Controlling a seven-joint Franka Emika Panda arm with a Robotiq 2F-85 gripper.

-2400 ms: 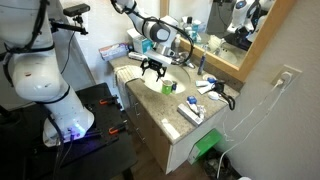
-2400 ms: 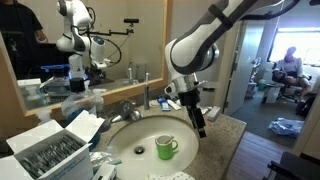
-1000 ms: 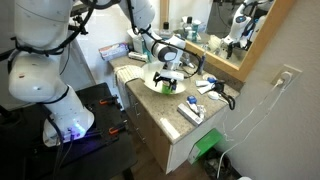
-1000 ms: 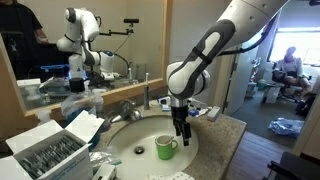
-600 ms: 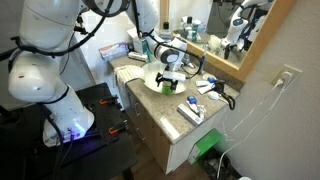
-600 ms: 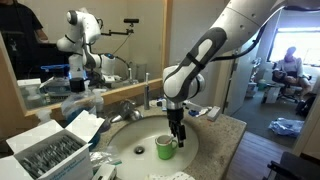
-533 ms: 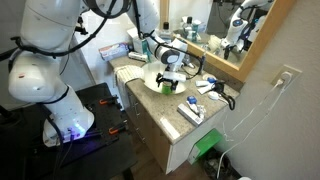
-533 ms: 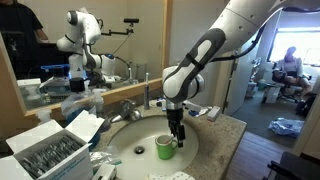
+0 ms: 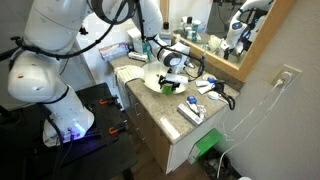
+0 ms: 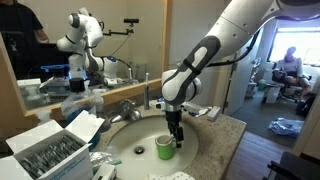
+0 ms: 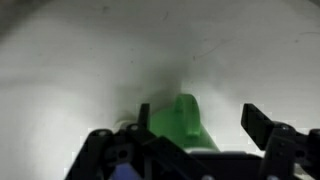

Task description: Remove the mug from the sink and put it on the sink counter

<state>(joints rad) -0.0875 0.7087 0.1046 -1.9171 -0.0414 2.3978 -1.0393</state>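
Observation:
My gripper closes on the mug next, since the green mug's handle [image 11: 188, 114] stands in the gap of both fingers, level with the ends of the fingers.
A green mug [image 10: 165, 148] stands upright in the white sink basin [image 10: 125, 140]. My gripper [image 10: 177, 142] hangs down into the basin right beside the mug, at its handle side. In the wrist view the green mug [image 11: 182, 122] lies between my open fingers [image 11: 205, 125], with a finger on each side and a gap to the right finger. In an exterior view my gripper [image 9: 170, 80] sits low over the sink [image 9: 155, 82], and the mug is visible beside it.
The faucet [image 10: 128, 107] stands behind the basin. A box of packets [image 10: 45, 155] and clutter sit on the counter beside the sink. Toiletries and a blue item [image 9: 192, 106] lie on the counter [image 9: 175, 118] near the basin. A mirror backs the counter.
My gripper has come down from above the basin and moved toward the mug, now reaching the mug's handle side. The mug has not moved.

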